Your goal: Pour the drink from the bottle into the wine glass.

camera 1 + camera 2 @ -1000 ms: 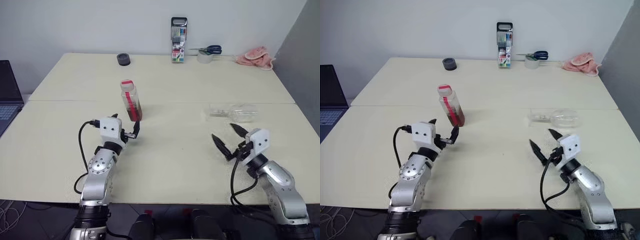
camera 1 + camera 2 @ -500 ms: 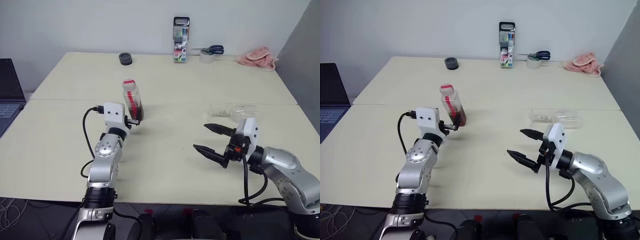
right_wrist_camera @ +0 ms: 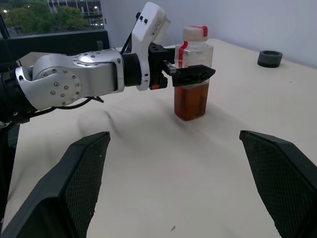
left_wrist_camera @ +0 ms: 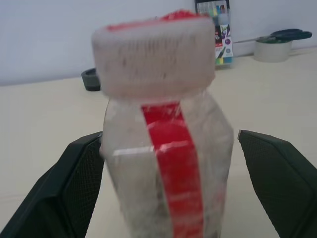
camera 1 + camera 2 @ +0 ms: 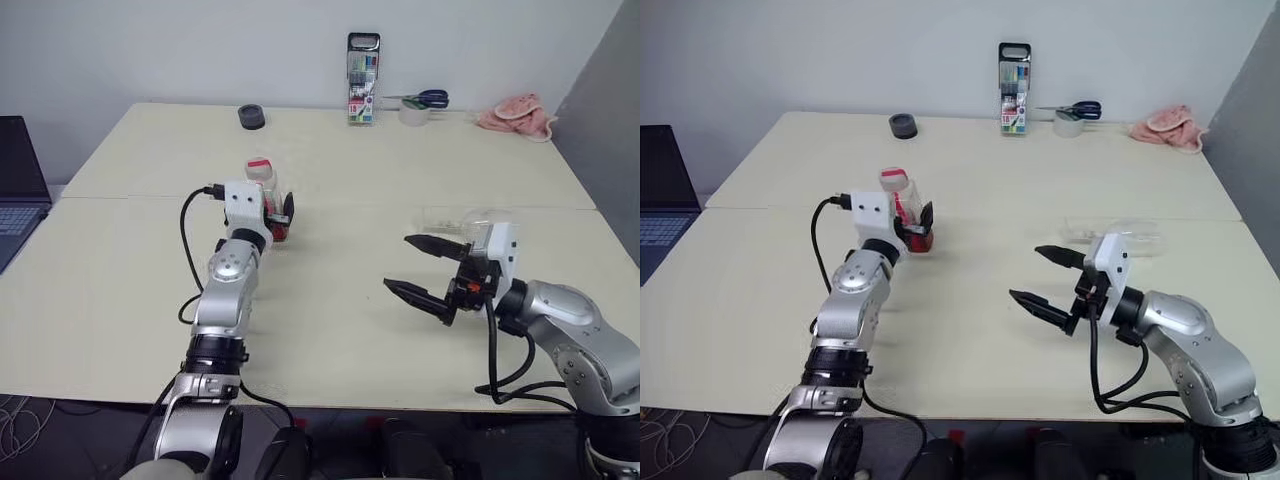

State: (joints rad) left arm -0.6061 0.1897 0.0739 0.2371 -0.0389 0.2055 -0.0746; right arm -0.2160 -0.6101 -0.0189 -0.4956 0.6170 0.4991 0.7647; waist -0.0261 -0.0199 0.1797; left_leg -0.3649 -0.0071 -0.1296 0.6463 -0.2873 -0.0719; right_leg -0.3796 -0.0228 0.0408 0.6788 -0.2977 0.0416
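The top parts of the bottle slope in. I need to grip the flat-sided body (image 4: 166, 193) below them with my left gripper.
The bottle (image 5: 262, 178) stands upright left of the table's middle, clear with a whitish cap and red strip, and the reddish-brown drink (image 3: 190, 101) fills its lower part. My left gripper (image 5: 274, 208) is open with one finger on each side of the bottle's body; in the left wrist view the bottle (image 4: 166, 148) sits between the fingers (image 4: 74, 183), and a gap shows at the right one. The wine glass (image 5: 1132, 235) lies on its side at the right, partly hidden behind my right gripper (image 5: 398, 263). That gripper is open, empty, and points left toward the bottle.
Along the far edge stand a case of pens (image 5: 360, 80), scissors on a tape roll (image 5: 416, 103), a pink cloth (image 5: 515, 112) and a small black round object (image 5: 251, 117). A laptop (image 5: 15, 190) sits off the table's left side.
My left arm has reached forward and up, so its open fingers now flank the bottle. My right gripper has risen and turned to the left, away from the lying glass.
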